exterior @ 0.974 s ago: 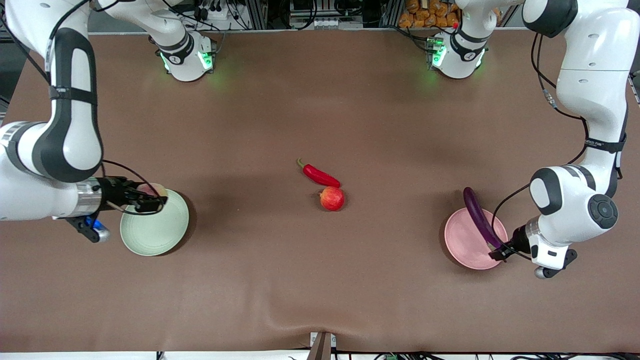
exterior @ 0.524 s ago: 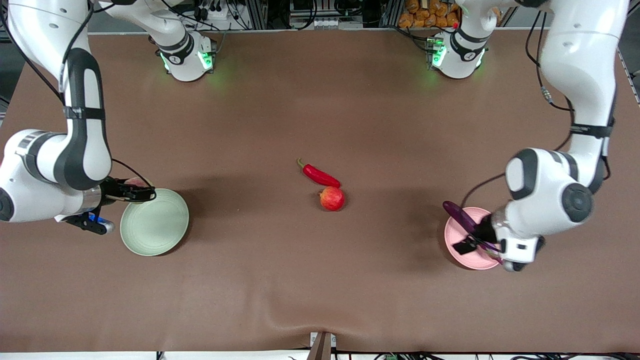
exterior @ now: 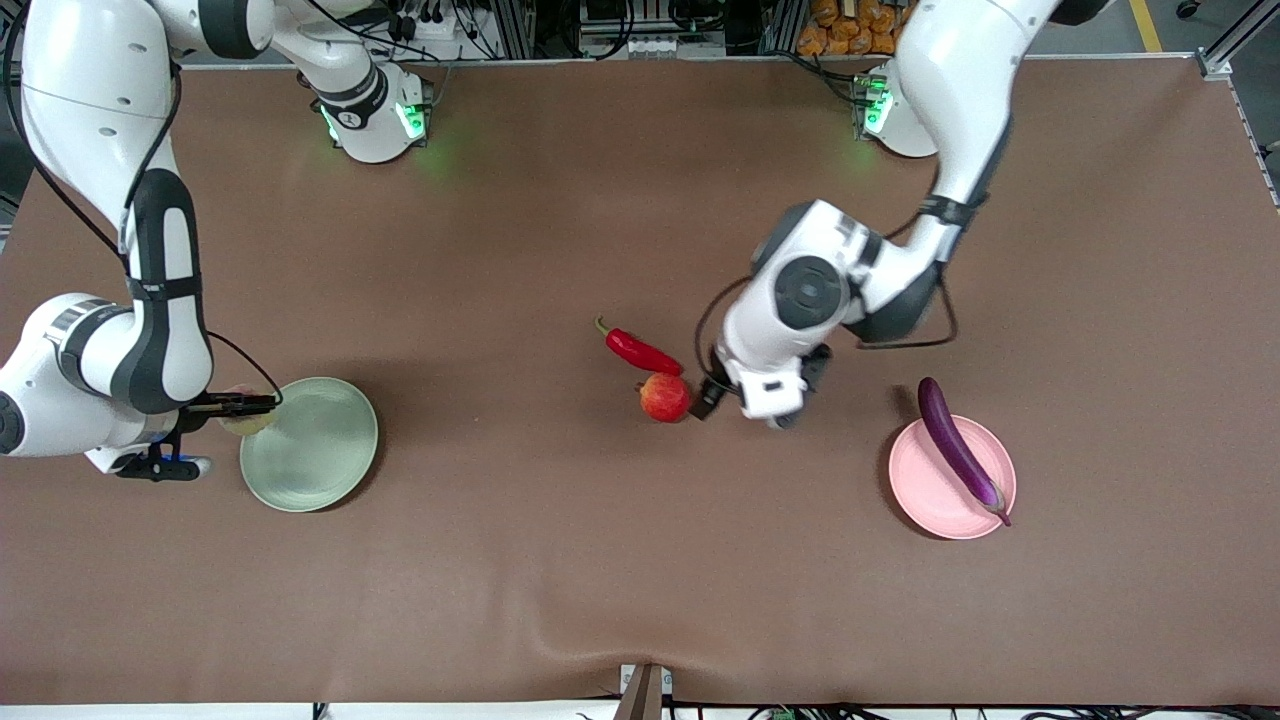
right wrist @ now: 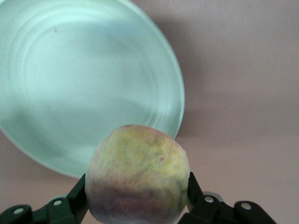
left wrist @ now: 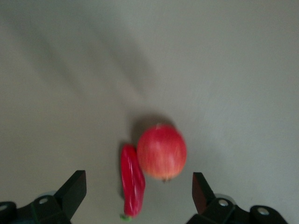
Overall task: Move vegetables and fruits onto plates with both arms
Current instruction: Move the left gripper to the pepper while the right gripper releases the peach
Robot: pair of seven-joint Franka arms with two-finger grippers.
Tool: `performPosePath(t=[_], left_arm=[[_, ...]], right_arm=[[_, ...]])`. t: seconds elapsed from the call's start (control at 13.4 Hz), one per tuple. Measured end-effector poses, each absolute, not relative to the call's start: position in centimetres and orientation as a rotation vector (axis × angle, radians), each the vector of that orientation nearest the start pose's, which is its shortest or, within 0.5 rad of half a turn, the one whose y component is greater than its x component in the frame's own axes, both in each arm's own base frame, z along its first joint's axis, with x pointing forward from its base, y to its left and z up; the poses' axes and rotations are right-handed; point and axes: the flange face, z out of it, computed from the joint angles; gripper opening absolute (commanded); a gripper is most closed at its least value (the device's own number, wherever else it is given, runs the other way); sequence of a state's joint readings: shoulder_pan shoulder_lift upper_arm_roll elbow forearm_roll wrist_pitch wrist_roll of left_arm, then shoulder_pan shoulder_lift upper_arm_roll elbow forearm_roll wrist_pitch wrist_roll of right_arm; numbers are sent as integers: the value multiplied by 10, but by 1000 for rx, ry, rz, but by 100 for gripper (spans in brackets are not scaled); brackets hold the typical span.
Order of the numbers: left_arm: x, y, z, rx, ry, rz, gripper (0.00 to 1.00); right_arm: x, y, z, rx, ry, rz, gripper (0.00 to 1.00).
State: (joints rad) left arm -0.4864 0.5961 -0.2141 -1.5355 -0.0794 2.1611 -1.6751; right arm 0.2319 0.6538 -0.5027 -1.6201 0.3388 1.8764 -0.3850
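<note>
I should next grab the red chili pepper by its stem end [exterior: 617, 338] with my left gripper, to put the pepper on the pink plate [exterior: 925, 490].
The purple eggplant [exterior: 955, 445] lies across the pink plate [exterior: 925, 490], its tip over the rim. My left gripper [exterior: 706, 393] is open beside the red-orange apple [exterior: 665, 397], which touches the red chili pepper [exterior: 640, 350] at mid table. In the left wrist view the apple [left wrist: 161, 151] and chili [left wrist: 132, 184] lie just ahead of the open left gripper [left wrist: 138, 187]. My right gripper [exterior: 245, 405] is shut on the peach [exterior: 243, 423] at the rim of the mint green plate [exterior: 310, 445]. The right wrist view shows the peach [right wrist: 138, 179] held in that gripper [right wrist: 138, 196], with the bare plate [right wrist: 84, 88] ahead of it.
The brown table cover [exterior: 560, 560] has a wrinkle near the front edge. Both green-lit arm bases [exterior: 375, 115] stand along the table's edge farthest from the front camera.
The left gripper opened and let go of the eggplant, which now rests on the pink plate, and that arm swung over to the apple. The right gripper drew back with the peach to the green plate's rim.
</note>
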Motion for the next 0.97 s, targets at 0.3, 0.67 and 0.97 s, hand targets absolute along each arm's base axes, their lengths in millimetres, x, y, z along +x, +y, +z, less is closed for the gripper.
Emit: performPosePath(t=[0.3,0.67,0.97], left_arm=[[497,-502,274,-2701,-1676,159,100],[457,-539,221,-2681,-1686,162,100],[440,-548,214,-2688,-1644,147,100]], right_arm=[[653,-110,263,-2946,-113,326,100],[662,-85,273,-2900,-231,324,100],[671,-32,295,-2888,-64,425,100]])
